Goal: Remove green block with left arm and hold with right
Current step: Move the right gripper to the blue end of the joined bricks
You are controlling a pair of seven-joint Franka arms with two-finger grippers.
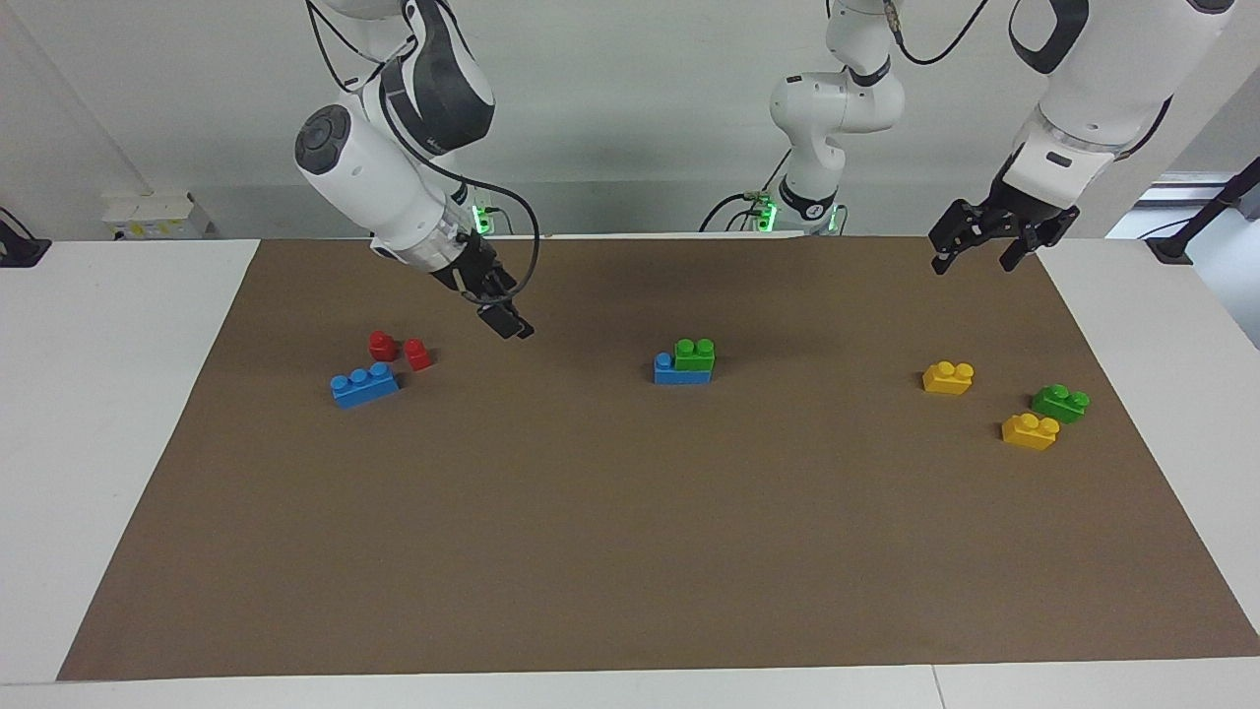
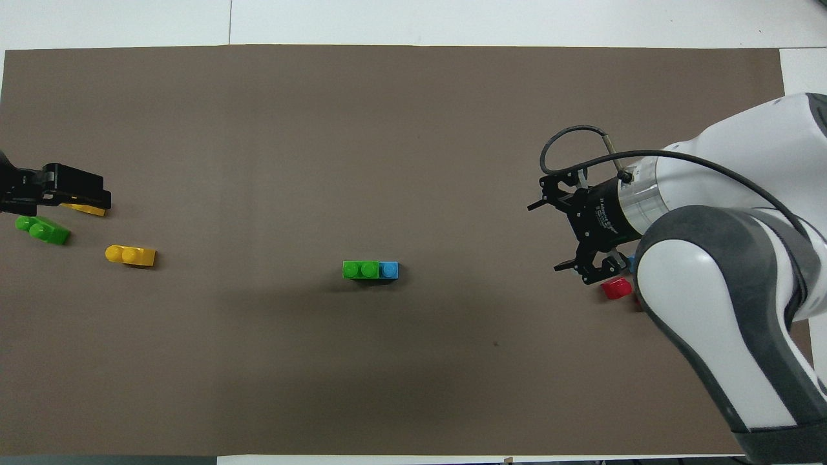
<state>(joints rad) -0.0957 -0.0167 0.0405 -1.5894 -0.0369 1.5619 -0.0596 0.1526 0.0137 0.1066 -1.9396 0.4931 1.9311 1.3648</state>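
Note:
The blue brick has an exposed end (image 2: 389, 270), and my right gripper needs to grab the brick there next, so that the green block (image 2: 360, 270) stays free to remove.
A green block (image 1: 695, 354) with two studs sits on one end of a blue brick (image 1: 669, 372) in the middle of the brown mat; it also shows in the overhead view (image 2: 360, 269). A second green block (image 1: 1060, 402) lies loose at the left arm's end, between two yellow bricks. My left gripper (image 1: 975, 262) is open and empty, raised over the mat at that end, apart from the bricks. My right gripper (image 1: 510, 323) is open and empty, raised over the mat beside the red bricks.
Two yellow bricks (image 1: 948, 377) (image 1: 1030, 430) lie beside the loose green block. At the right arm's end lie two small red bricks (image 1: 383, 345) (image 1: 417, 354) and a loose blue brick (image 1: 364, 384). The brown mat (image 1: 630, 551) is bare farther from the robots.

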